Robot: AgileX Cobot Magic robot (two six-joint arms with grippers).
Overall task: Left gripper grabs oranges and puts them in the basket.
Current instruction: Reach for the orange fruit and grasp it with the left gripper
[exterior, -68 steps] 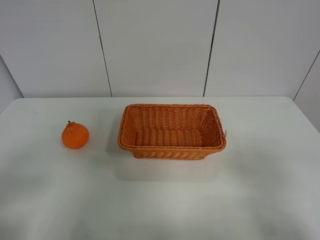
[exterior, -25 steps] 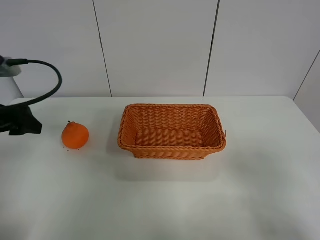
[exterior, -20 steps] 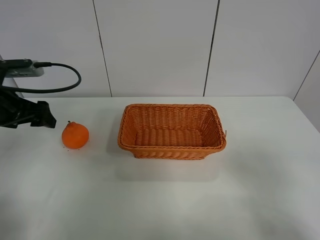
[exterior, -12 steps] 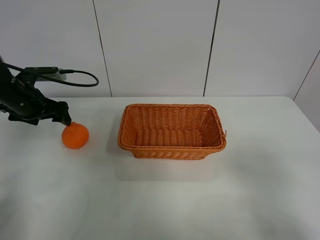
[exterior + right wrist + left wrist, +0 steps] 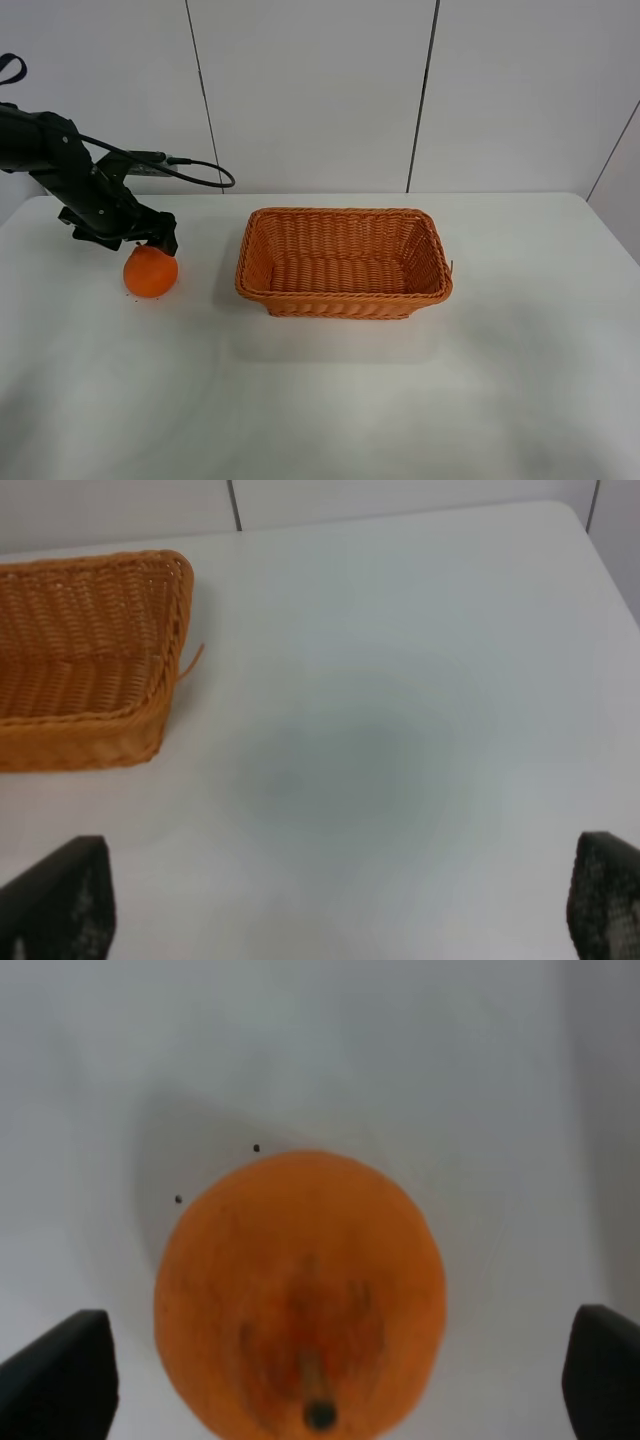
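Observation:
My left gripper will next pick up the orange [image 5: 151, 273] by its round sides to put it in the basket [image 5: 343, 296].
The orange [image 5: 151, 273] sits on the white table left of the basket [image 5: 343, 296], which holds nothing. My left gripper [image 5: 140, 240] hangs just above and behind the orange, at the end of the dark arm reaching in from the left. In the left wrist view the orange [image 5: 300, 1280] lies between the two black fingertips [image 5: 55, 1375], stem facing the camera. The left gripper [image 5: 325, 1380] is open wide and does not touch the fruit. My right gripper [image 5: 330, 905] is open over bare table, with the basket's corner [image 5: 90, 650] off to one side.
The white table [image 5: 320, 400] spreads around the basket and ends at a panelled white wall [image 5: 310, 90] behind. A loose black cable [image 5: 195, 172] loops from the left arm above the table. A few tiny dark specks [image 5: 256, 1148] lie beside the orange.
The left arm has come into view from the left edge and swung right, and its gripper now stands over the orange. The orange and the basket have not moved.

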